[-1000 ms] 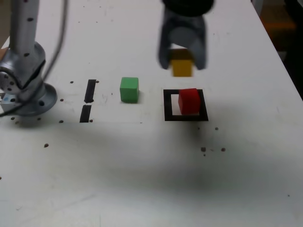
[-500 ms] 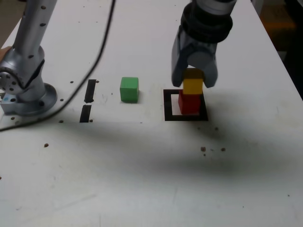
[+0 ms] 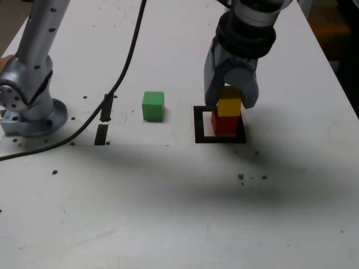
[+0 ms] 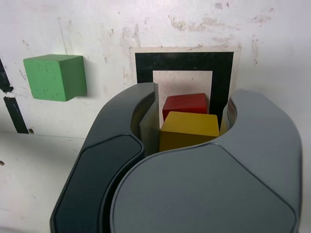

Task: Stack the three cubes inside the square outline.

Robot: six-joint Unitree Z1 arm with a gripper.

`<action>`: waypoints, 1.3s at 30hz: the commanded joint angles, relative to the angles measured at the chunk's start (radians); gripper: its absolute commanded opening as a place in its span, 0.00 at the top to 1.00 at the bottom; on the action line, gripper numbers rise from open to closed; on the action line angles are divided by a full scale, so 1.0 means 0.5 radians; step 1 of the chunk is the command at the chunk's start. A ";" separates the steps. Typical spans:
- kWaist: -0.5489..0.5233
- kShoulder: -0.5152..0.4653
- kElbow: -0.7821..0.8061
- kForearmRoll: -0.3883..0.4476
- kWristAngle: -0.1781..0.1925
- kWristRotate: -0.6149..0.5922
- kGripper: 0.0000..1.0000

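Observation:
The yellow cube's lower edge is over the red cube's top, so the yellow cube would stand. My gripper should open now.
The yellow cube (image 3: pixel 229 106) is held just above the red cube (image 3: pixel 224 124), which stands inside the square outline (image 3: pixel 199 126), toward its right side in the exterior view. My gripper (image 3: pixel 230 103) comes down from above and is shut on the yellow cube, one finger on each side. In the wrist view the yellow cube (image 4: pixel 188 131) sits between the fingers (image 4: pixel 149 121), with the red cube (image 4: pixel 184 103) just beyond and below it, inside the square outline (image 4: pixel 183 60). The green cube (image 3: pixel 152 106) (image 4: pixel 55 76) stands alone on the table, to the exterior view's left of the outline.
The arm's metal base (image 3: pixel 31 109) stands at the exterior view's left, and a black cable (image 3: pixel 120 78) drapes from it across the table. Two short black tape strips (image 3: pixel 106 107) (image 3: pixel 101 134) lie left of the green cube. The table's edge (image 3: pixel 336 73) runs along the right.
My gripper has carried the yellow cube down and toward the camera, from behind the outline to just above the red cube. The cable has swung across the table.

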 commanded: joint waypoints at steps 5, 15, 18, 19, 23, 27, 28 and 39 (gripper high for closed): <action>0.004 0.007 0.011 0.018 -0.002 -0.002 0.58; 0.004 0.025 0.034 -0.007 -0.037 -0.004 0.30; 0.001 0.012 0.045 -0.007 -0.025 -0.022 0.14; -0.003 -0.001 0.053 -0.006 -0.014 -0.036 0.09; -0.020 -0.082 0.095 -0.006 0.025 -0.085 0.02; -0.049 -0.325 0.193 0.021 0.063 -0.103 0.01; -0.056 -0.410 0.229 0.031 0.073 -0.103 0.01; 0.065 -0.974 0.966 -0.087 0.038 -0.105 0.02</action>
